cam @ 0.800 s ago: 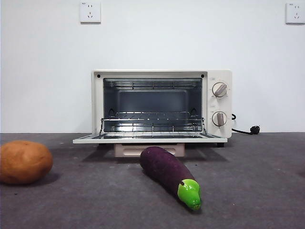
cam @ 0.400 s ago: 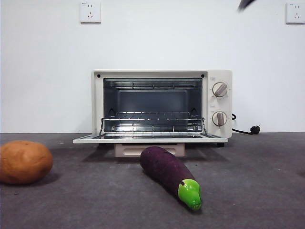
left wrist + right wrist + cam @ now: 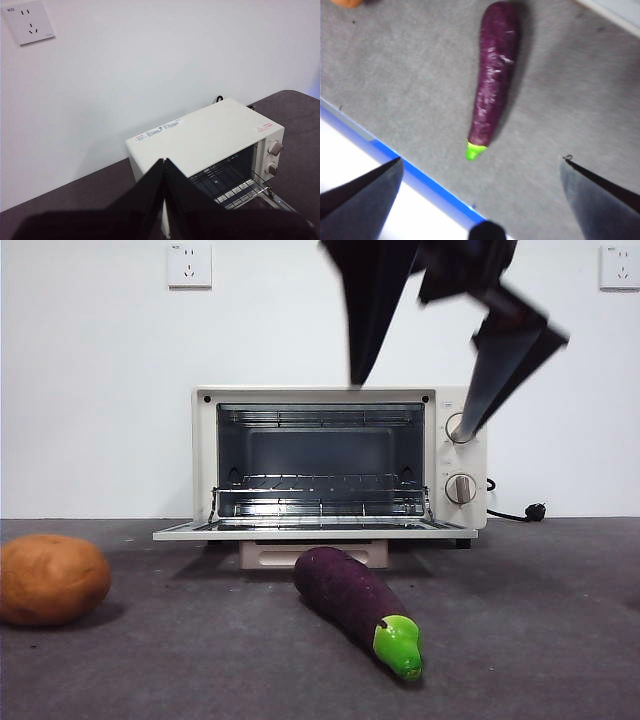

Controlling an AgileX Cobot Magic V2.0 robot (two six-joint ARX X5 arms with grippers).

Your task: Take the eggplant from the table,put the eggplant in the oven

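The robot's right gripper will next put the eggplant in the oven, holding it by its dark purple body (image 3: 346, 593) (image 3: 495, 75).
The dark purple eggplant (image 3: 345, 592) lies on the grey table (image 3: 550, 630) in front of the oven (image 3: 205, 460), its green cap toward the camera. The oven's door (image 3: 315, 533) hangs down flat and the wire rack shows inside. My right gripper (image 3: 406, 412) hangs open high above the eggplant, level with the oven's top. In the right wrist view the eggplant (image 3: 495, 75) lies well below my right gripper (image 3: 481, 160), untouched. My left gripper (image 3: 164, 161) is shut and empty, held high and looking down on the oven (image 3: 200, 135).
A round orange-brown potato (image 3: 50, 578) sits at the left of the table. A black plug and cord (image 3: 535, 511) lie right of the oven. The table's blue front edge (image 3: 435, 190) runs near the eggplant's cap.
My right gripper has come down from the top edge into the front view, jaws spread. The eggplant, potato and oven have not moved.
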